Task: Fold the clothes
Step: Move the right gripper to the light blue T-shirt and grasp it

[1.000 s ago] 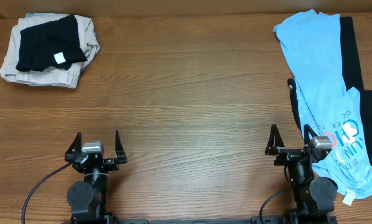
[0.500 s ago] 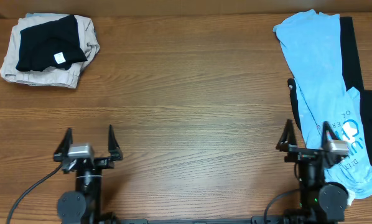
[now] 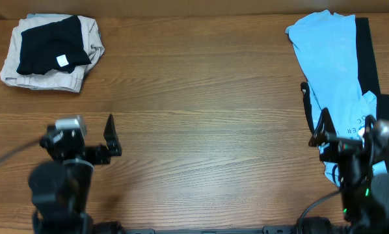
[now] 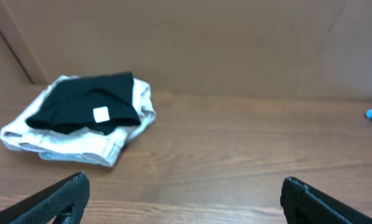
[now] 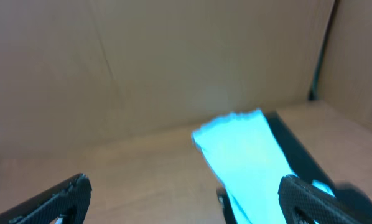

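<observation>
The light blue T-shirt should next be pulled off the black garment (image 3: 368, 58) for folding, so my right gripper should grab the T-shirt by its sleeve (image 3: 369, 103) beside the lettering.
A large light blue T-shirt (image 3: 334, 71) with printed lettering lies lengthwise at the right side of the table, on top of a long black garment (image 3: 368, 55). My right gripper (image 3: 347, 130) is open and empty, raised over the shirt's near end. In the right wrist view the gripper (image 5: 185, 186) has its jaws wide apart, with the blue shirt (image 5: 248, 149) and the black garment (image 5: 295, 149) ahead. My left gripper (image 3: 82, 138) is open and empty over bare wood at the near left. It also shows in the left wrist view (image 4: 183, 186), jaws wide.
A folded stack sits at the far left corner, a black garment (image 3: 51, 42) with a white label on top of a beige one (image 3: 45, 78). The black garment (image 4: 86, 106) and the beige one (image 4: 68, 146) also show in the left wrist view. A cardboard wall (image 4: 204, 43) stands behind the table.
Both arms have risen toward the camera. The left moved left, the right moved right over the shirt's near end. Both grippers stayed open; no cloth moved.
</observation>
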Controlling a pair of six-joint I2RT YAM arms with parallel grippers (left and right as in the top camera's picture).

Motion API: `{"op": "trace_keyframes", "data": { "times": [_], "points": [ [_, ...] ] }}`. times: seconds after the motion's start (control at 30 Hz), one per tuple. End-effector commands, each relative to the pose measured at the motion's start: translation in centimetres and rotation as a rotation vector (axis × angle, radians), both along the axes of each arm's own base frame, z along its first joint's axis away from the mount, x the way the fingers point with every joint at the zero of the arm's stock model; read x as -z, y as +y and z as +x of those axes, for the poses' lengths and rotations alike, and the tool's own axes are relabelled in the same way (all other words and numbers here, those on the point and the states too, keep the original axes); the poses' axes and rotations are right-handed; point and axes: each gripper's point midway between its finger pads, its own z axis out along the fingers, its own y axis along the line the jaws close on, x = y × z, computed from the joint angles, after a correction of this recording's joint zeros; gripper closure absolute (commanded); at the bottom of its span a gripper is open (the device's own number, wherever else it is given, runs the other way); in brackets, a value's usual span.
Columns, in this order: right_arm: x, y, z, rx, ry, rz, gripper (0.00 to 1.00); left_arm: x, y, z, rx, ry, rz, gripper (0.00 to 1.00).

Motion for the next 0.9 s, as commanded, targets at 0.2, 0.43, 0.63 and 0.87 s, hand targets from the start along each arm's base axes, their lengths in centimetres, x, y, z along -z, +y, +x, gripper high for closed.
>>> {"op": "trace_keyframes", "data": {
  "times": [0.2,0.43,0.63,0.87],
  "points": [
    [0.0,1.7,5.0,-0.084,0.272,0.029,0.0,0.1,-0.9,3.0,0.059,0.343,-0.061,0.0],
    [4.6,2.6,7.8,-0.12,0.441,0.126,0.0,7.1,-0.8,5.2,0.054,0.621,-0.094,0.0],
    [10.4,-3.4,6.9,0.191,0.646,0.363,0.0,12.1,-2.1,6.6,0.117,0.794,-0.168,0.0],
    [18.3,-9.3,2.5,0.479,0.963,0.543,0.01,13.8,-3.8,7.6,0.202,0.834,-0.249,0.0]
  ]
}}
